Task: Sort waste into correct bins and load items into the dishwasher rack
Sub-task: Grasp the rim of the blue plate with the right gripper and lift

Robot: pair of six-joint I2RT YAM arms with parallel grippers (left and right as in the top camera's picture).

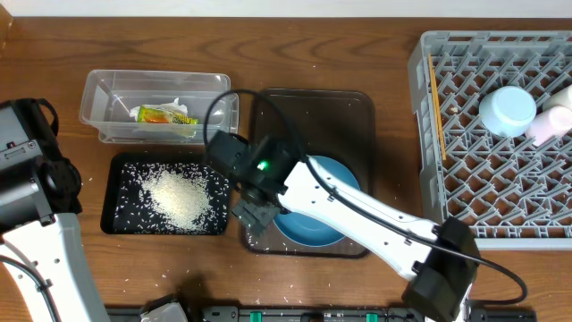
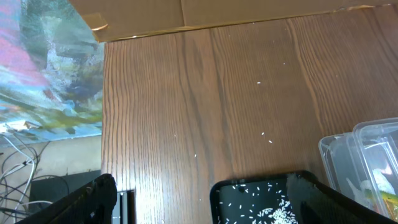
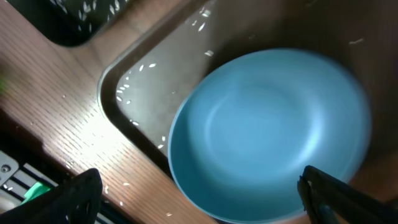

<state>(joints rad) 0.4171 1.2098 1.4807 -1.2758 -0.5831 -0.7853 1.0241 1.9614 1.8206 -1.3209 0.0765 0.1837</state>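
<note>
The robot's right gripper should take hold of the blue plate by its near rim, with its fingers on both sides of the rim. The plate's opposite rim then stays free for loading into the rack.
The blue plate lies in the brown serving tray. My right gripper hangs over the plate's near-left rim. In the right wrist view the gripper is open and empty, with its fingers either side of the plate. The rice heap lies in the black tray. The yellow-green wrapper and white tissue lie in the clear tub. The grey rack holds a pale round cup or saucer, a pinkish cup and chopsticks. My left gripper is open and empty above the black tray's corner.
Loose rice grains are scattered on the wood table and in the serving tray's corner. The left arm's body sits at the table's left edge. Cardboard and a table edge with cables show in the left wrist view.
</note>
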